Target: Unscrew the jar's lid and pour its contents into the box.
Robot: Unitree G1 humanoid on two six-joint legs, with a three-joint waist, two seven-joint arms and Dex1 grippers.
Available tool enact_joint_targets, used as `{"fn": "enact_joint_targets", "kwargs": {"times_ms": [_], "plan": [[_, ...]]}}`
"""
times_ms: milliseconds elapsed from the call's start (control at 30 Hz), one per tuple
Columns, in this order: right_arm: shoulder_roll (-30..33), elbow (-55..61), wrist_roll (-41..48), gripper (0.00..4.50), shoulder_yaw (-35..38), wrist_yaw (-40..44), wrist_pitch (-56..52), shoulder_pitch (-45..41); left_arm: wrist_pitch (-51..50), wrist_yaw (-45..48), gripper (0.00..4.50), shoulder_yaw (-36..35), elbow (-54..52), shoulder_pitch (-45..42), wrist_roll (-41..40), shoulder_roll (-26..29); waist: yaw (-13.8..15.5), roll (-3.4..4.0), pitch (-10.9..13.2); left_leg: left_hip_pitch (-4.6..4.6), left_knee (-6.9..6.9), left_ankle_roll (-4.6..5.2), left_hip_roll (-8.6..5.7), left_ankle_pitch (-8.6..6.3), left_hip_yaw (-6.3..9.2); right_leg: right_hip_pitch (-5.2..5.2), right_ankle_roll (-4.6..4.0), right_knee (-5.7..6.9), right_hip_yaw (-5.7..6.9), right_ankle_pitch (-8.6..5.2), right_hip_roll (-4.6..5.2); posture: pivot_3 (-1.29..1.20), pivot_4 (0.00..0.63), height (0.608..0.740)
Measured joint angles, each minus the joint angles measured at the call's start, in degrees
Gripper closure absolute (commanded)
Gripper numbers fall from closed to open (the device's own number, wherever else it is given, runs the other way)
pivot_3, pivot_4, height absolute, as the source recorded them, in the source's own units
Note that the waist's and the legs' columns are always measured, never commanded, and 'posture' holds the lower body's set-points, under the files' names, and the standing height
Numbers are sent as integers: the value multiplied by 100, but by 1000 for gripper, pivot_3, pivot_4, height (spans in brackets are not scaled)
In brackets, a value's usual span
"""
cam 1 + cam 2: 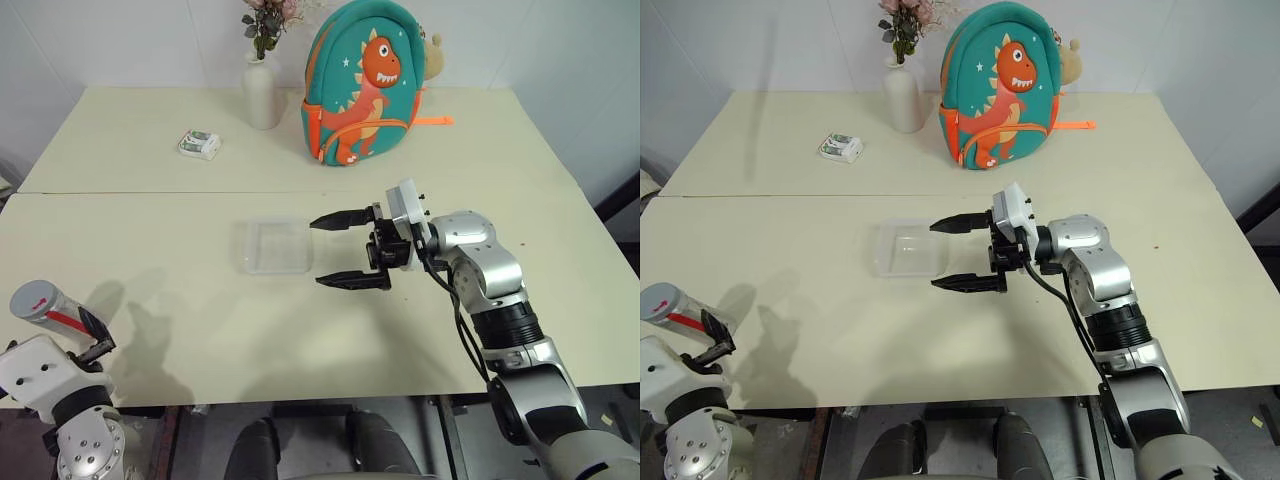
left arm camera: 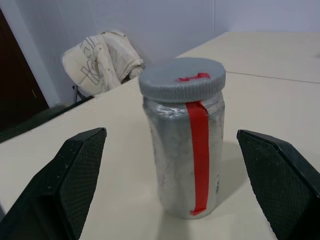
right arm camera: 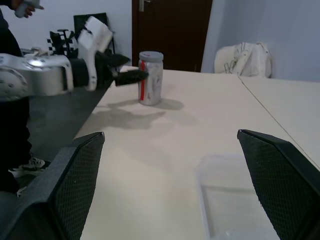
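I should move my left gripper toward the jar before I close it on the jar, because tabletop shows between its fingers and the jar's sides and closing now would miss.
The jar (image 2: 186, 160) stands upright near the table's front left corner, silvery-sided with a red strip and a grey lid (image 2: 182, 81) screwed on top. My left gripper (image 1: 88, 335) is open, and the jar sits just ahead of its fingers (image 2: 75, 170), untouched. The contents are hidden by the cloudy wall. The box (image 1: 275, 246), a shallow clear tray, lies at the table's middle. My right gripper (image 1: 326, 251) hovers open just right of the box, pointing left, holding nothing. From the right wrist view the jar (image 3: 150, 78) shows far off beside the left gripper (image 3: 127, 75).
A white vase (image 1: 263, 92) with flowers and a teal dinosaur backpack (image 1: 360, 90) stand at the table's back. A small white-and-green packet (image 1: 198, 145) lies at the back left. A chair with a cloth (image 2: 102, 59) stands beyond the table's left edge.
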State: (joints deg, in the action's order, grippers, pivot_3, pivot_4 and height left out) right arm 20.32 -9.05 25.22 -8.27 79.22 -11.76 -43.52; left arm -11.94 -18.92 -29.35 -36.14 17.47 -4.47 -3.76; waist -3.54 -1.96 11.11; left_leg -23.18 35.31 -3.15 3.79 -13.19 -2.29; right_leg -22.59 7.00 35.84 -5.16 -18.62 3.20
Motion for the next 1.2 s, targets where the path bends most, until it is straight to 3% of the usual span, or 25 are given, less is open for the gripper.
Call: {"fn": "enact_joint_targets", "kwargs": {"times_ms": [700,800,967,1200], "plan": [[-99,199,78,0,-27,-137,-146,1,-55,-122,43,-401,738,-925,22,434,15,-2,-1,0,-3,-6,3,-3,3,-1,38,2,9,20,0,0,150,740],[-103,199,77,0,-27,-187,-109,2,-145,-119,677,-524,806,-1017,-100,448,17,-2,-1,-1,-3,-6,2,-4,3,-1,38,1,9,21,0,0,150,740],[-103,200,77,0,-27,-250,-105,7,-270,-94,2174,-567,822,-1065,-225,480,15,-2,-1,0,-4,-7,4,-4,3,-1,39,2,10,21,0,0,150,740],[-90,205,77,0,-26,-336,-104,70,-373,-70,2221,-673,981,-1216,-366,655,16,-2,-1,0,-4,-7,3,-4,3,-1,39,2,10,21,0,0,150,740]]}}
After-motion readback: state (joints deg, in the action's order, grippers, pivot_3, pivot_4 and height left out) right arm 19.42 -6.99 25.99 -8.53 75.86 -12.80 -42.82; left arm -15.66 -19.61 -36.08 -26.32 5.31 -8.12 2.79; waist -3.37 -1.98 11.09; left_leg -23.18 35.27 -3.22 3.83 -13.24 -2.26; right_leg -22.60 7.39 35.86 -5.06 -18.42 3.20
